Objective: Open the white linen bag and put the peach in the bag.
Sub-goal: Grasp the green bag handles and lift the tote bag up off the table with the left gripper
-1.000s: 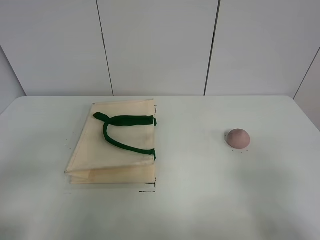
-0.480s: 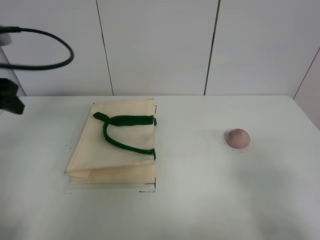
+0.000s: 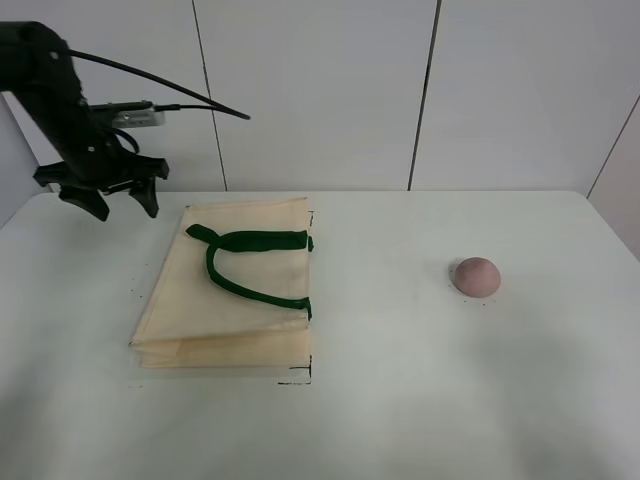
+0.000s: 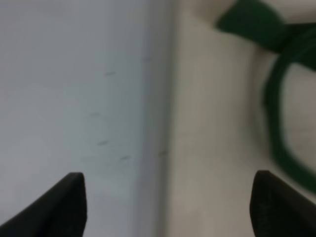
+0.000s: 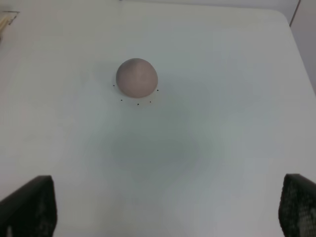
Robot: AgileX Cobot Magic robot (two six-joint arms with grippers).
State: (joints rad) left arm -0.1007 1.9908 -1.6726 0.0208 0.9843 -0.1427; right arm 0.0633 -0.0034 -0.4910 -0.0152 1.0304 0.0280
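The linen bag (image 3: 225,300) lies flat and folded, so the robot's left gripper should next grab it by the green handle that lies loose on top.
The white linen bag (image 3: 225,300) lies flat and folded on the table, left of the middle, its dark green handles (image 3: 250,265) lying on top. My left gripper (image 3: 125,208) is open and empty, hovering just off the bag's far left corner. In the left wrist view the gripper (image 4: 170,207) spans the bag's edge, with the bag's cloth (image 4: 217,123) and a green handle (image 4: 276,103) blurred. The peach (image 3: 476,276) sits alone on the right of the table. My right gripper (image 5: 165,212) is open and empty, well back from the peach (image 5: 137,77); it does not show in the exterior view.
The white table (image 3: 400,380) has small black marks around the bag and the peach. A white panelled wall (image 3: 320,90) stands behind the far edge. The left arm's black cable (image 3: 170,85) arcs above the table's far left.
The left arm has come in from the left edge and moved right to the bag's far left corner, gripper open. Bag and peach have not moved.
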